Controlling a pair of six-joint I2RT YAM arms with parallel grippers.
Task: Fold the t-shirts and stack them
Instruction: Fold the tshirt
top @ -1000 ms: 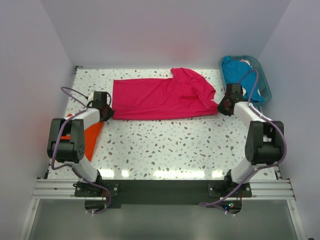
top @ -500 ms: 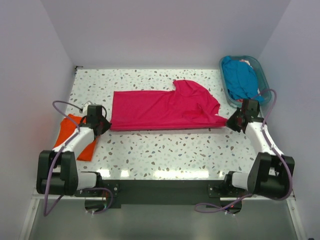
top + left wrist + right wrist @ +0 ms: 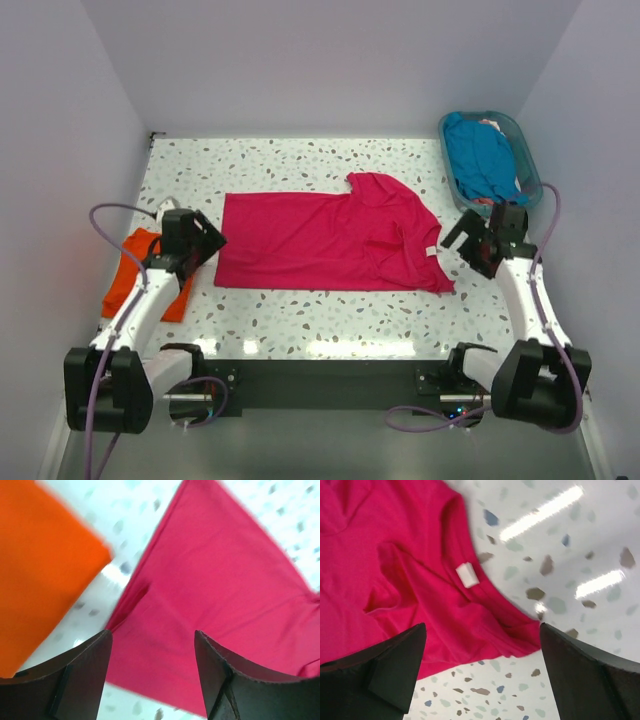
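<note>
I will next grab the hot pink t-shirt's far hem corner with my left gripper, so that I can fold the t-shirt's far long edge toward its near edge.
A hot pink t-shirt (image 3: 330, 240) lies spread flat across the middle of the table, folded lengthwise, its neck end to the right with a white label (image 3: 467, 574) showing. My left gripper (image 3: 205, 243) hangs open just above the shirt's left hem corner (image 3: 150, 645), nothing between its fingers. My right gripper (image 3: 462, 243) stands wide open over the shirt's right corner (image 3: 485, 630), holding nothing. An orange t-shirt (image 3: 140, 270) lies folded at the left edge, partly under my left arm. A teal blue t-shirt (image 3: 482, 155) is heaped in the basket.
The teal plastic basket (image 3: 528, 150) stands at the back right corner, with a bit of salmon cloth (image 3: 492, 123) at its far rim. White walls close in the speckled table (image 3: 330, 310) on three sides.
Both grippers dragged the pink shirt toward the near edge, then opened and let go of its corners. The shirt now lies flat, and both grippers still hover just above its near corners.
</note>
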